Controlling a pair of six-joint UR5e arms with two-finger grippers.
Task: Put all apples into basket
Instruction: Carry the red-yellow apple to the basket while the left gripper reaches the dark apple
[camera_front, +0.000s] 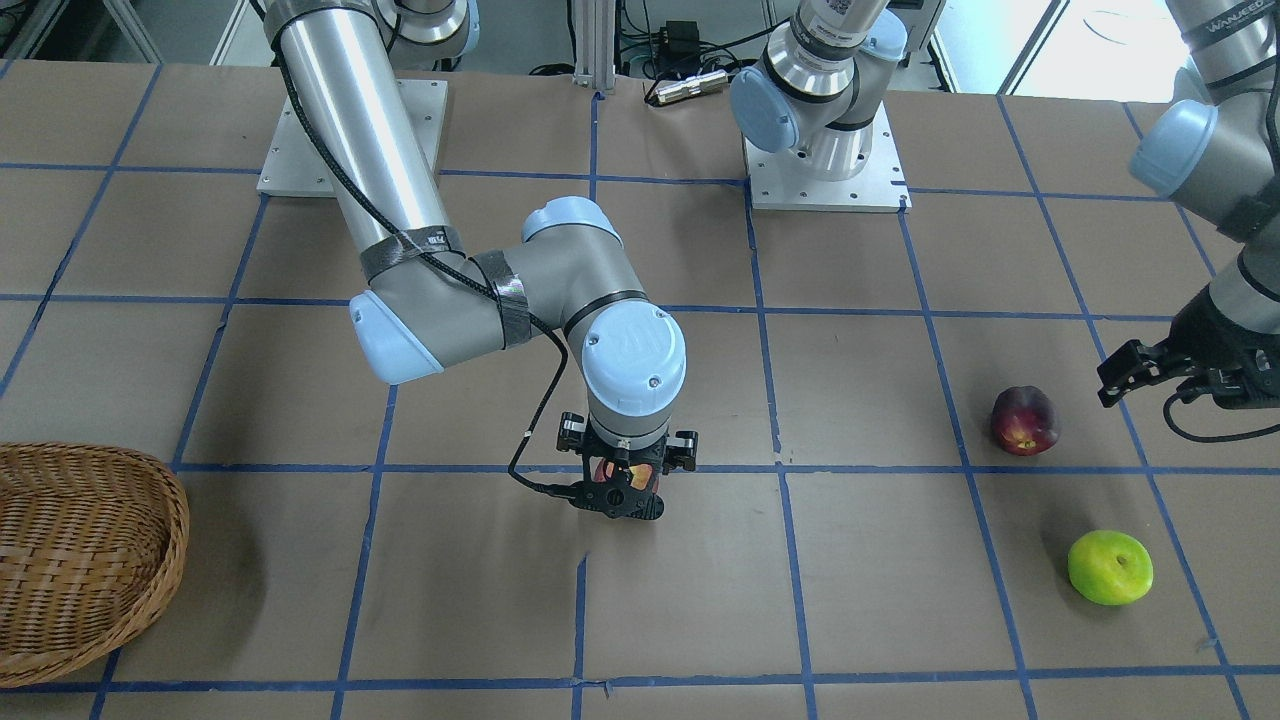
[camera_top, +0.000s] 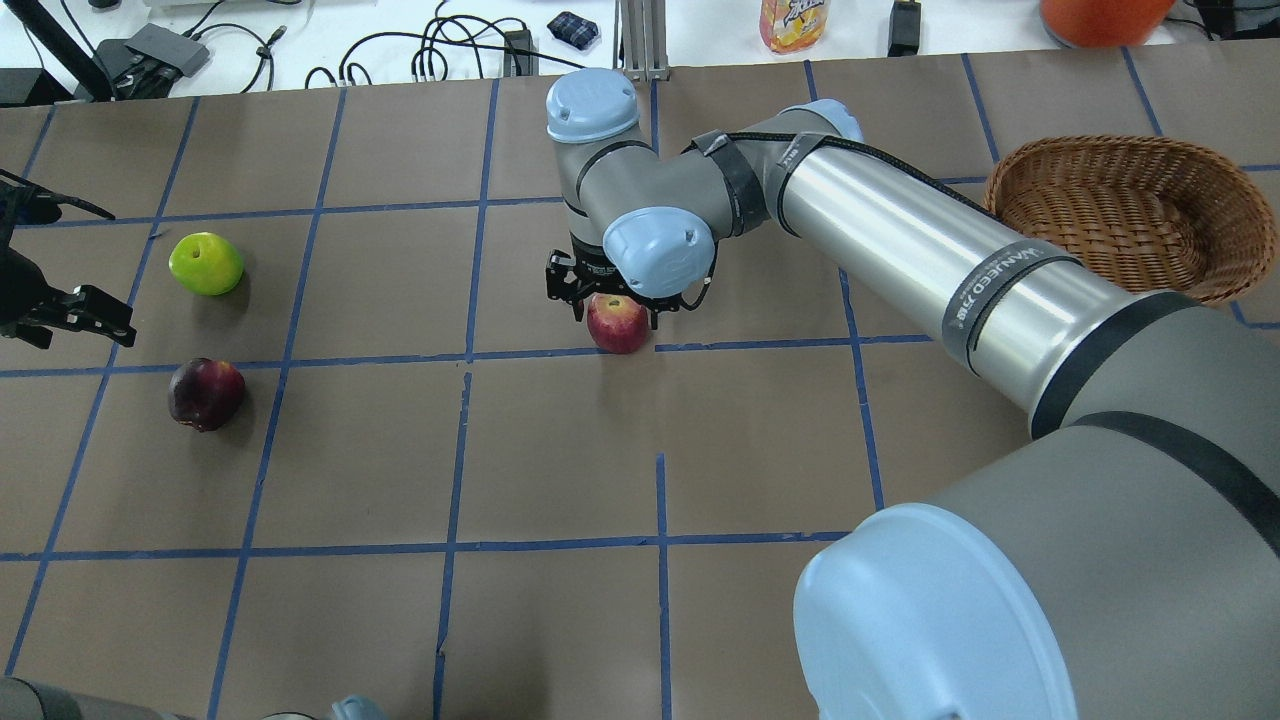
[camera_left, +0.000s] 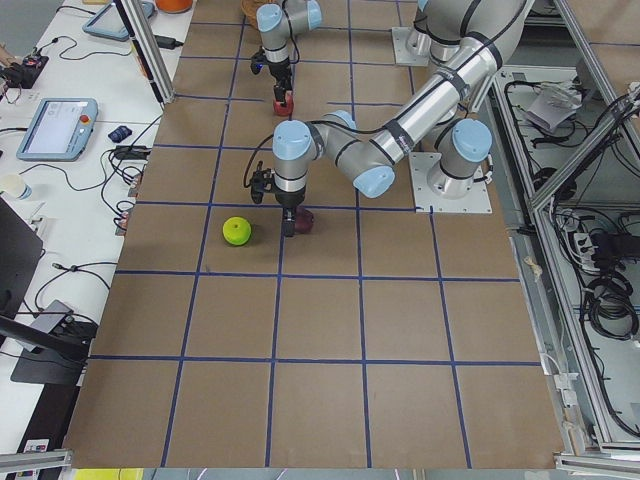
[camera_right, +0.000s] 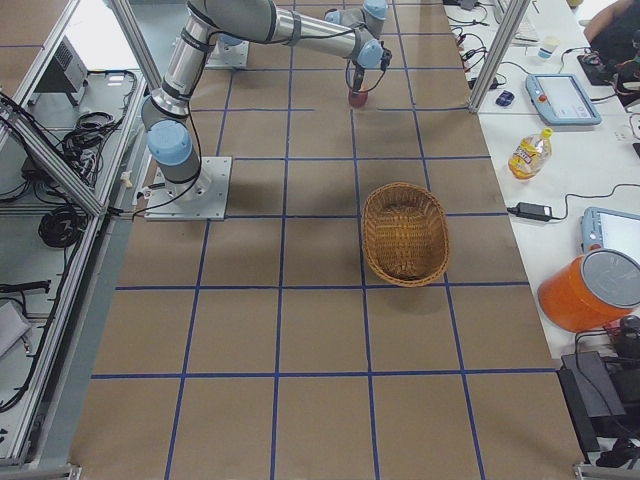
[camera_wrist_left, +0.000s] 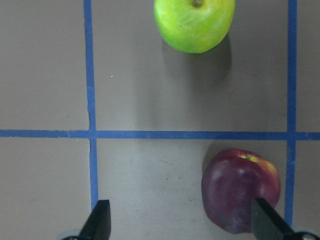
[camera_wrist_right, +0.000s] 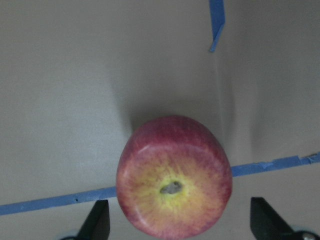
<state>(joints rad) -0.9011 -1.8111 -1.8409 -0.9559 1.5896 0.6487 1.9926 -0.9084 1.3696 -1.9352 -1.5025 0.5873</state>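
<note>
My right gripper grabs the red apple by its rounded sides around the stem (camera_wrist_right: 131, 182) next, to put it into the basket.
The red apple (camera_top: 617, 322) with its yellowish stem end up (camera_wrist_right: 174, 175) rests on the table at the middle. My right gripper (camera_top: 612, 300) is open and low over it, with a fingertip (camera_wrist_right: 100, 222) on each side, apart from it. The dark maroon apple (camera_top: 206, 393) and the lime green apple (camera_top: 206, 263) lie on the table's left side. My left gripper (camera_top: 75, 310) is open and empty above them; the maroon apple (camera_wrist_left: 240, 190) sits just inside its right fingertip (camera_wrist_left: 265, 222) and the green apple (camera_wrist_left: 195, 22) lies farther out. The wicker basket (camera_top: 1000, 190) holds nothing.
The basket (camera_front: 175, 520) stands at the table's far right, beyond my right arm's long forearm (camera_top: 930, 250). Both arm bases (camera_front: 825, 170) are bolted at the robot's side. Cables, a bottle (camera_top: 793, 22) and an orange container (camera_top: 1100, 15) lie past the far edge.
</note>
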